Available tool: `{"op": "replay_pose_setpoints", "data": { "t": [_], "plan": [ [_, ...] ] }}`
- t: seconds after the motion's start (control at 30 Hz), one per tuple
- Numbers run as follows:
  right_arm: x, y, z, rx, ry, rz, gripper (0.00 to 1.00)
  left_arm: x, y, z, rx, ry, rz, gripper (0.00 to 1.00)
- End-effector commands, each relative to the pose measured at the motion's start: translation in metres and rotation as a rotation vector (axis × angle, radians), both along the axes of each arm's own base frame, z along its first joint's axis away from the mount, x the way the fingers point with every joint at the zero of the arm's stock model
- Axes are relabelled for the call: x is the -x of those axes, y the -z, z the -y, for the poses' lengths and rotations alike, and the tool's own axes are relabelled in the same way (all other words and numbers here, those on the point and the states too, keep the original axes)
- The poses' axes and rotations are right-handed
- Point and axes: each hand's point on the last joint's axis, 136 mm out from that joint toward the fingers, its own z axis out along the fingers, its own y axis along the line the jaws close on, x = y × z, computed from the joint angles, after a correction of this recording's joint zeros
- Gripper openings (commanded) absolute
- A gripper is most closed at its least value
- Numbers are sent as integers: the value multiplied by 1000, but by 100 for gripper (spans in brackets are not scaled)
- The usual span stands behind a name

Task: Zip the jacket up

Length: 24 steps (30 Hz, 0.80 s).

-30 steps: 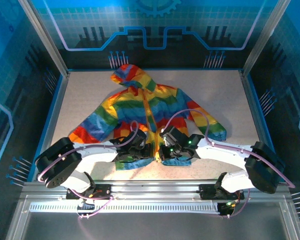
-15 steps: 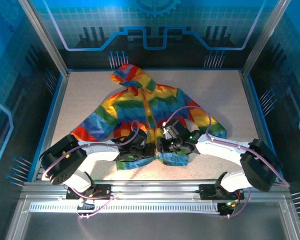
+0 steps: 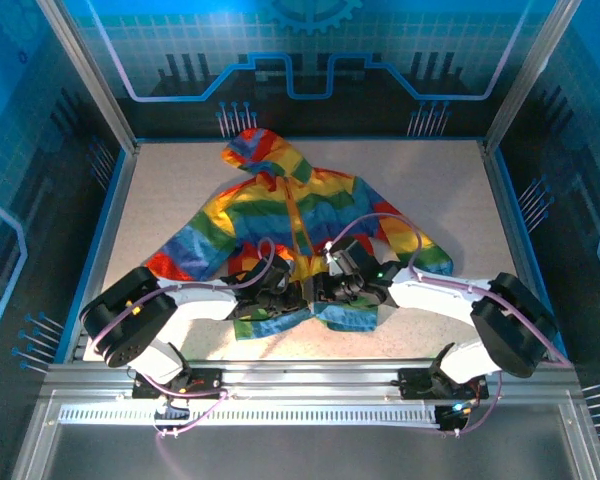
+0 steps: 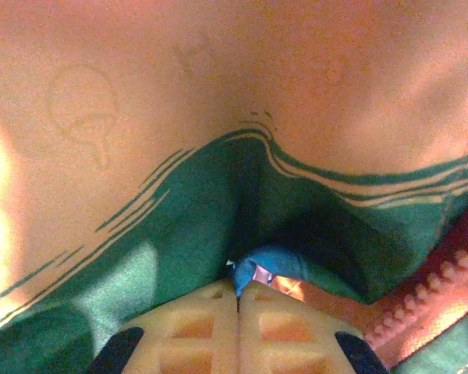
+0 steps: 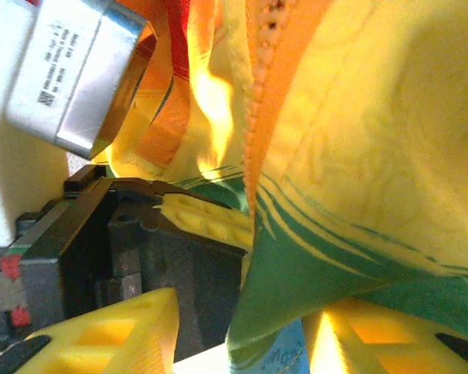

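The jacket's bottom hem [image 3: 317, 304] [image 5: 253, 337] just beside the zipper is the part my right gripper will grab next, so the zipper teeth stay free to line up for zipping.
The rainbow-striped jacket [image 3: 280, 210] lies flat on the table, hood away from me, its orange zipper [image 3: 298, 225] running down the middle. My left gripper [image 3: 285, 297] sits on the bottom hem just left of the zipper. It is shut on a fold of blue hem fabric [image 4: 277, 265], with zipper teeth [image 4: 433, 284] close on the right. My right gripper [image 3: 325, 292] is at the hem just right of the zipper. Its fingers [image 5: 117, 331] stand apart, and green and blue fabric [image 5: 312, 273] hangs loose between them. The left gripper's finger [image 5: 207, 218] is right beside it.
The jacket's sleeves [image 3: 180, 255] spread out to both sides on the speckled tabletop [image 3: 180, 180]. Metal frame posts and blue walls enclose the table. Both arms reach in from the near rail [image 3: 310, 375], with their wrists almost touching at the hem.
My right gripper has opened and released the hem it was pinching. Both wrists have drawn closer together at the zipper's bottom. The left gripper stays shut on the fabric.
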Motion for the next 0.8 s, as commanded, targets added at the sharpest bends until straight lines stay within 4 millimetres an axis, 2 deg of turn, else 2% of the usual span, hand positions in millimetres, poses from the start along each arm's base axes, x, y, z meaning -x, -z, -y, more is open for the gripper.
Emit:
{"op": "replay_pose_setpoints", "data": {
  "t": [0.0, 0.17, 0.3, 0.57, 0.77],
  "plan": [
    [4, -5, 12, 5, 9, 14, 48, 0, -1, -3, 20, -15, -9, 0],
    [16, -8, 31, 41, 27, 30, 48, 0, 1, -5, 17, -18, -14, 0],
    [22, -14, 37, 73, 30, 46, 49, 0, 4, -5, 17, -19, -23, 0],
    [33, -4, 25, 109, 5, 25, 50, 0, 7, -4, 25, -24, -32, 0],
    [32, 1, 9, 121, -26, 25, 50, 2, 10, -6, 19, -20, -34, 0]
  ]
}}
